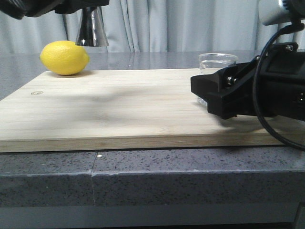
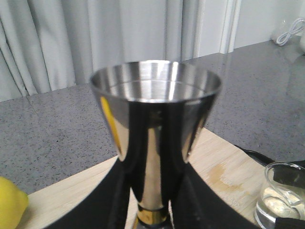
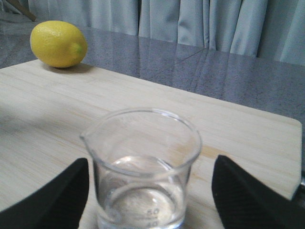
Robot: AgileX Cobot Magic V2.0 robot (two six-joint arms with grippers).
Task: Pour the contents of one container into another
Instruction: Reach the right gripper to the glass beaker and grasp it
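Both fingers are beside the beaker's glass side (image 3: 142, 193) and would hold the beaker if they closed now, so the right gripper needs to close on it.
The steel jigger (image 2: 155, 138) with a gold band at its waist stands upright in my left gripper (image 2: 152, 183), whose black fingers are shut on its narrow middle. In the front view only its lower cone (image 1: 91, 29) shows, beneath the left arm at the top left, above and to the right of the lemon. The clear glass beaker (image 3: 143, 167), holding a little clear liquid, stands on the bamboo board (image 1: 119, 109) at the right. My right gripper (image 3: 150, 191) is open around it, one finger (image 3: 57, 200) close to the glass and the other standing off. The beaker's rim (image 1: 218, 59) shows behind that gripper (image 1: 209, 93).
A yellow lemon (image 1: 64, 57) lies on the board's far left corner. The board sits on a grey speckled counter (image 1: 143, 176) with curtains behind. A black cable (image 1: 267, 119) loops by the right arm. The beaker also appears low in the left wrist view (image 2: 281, 200).
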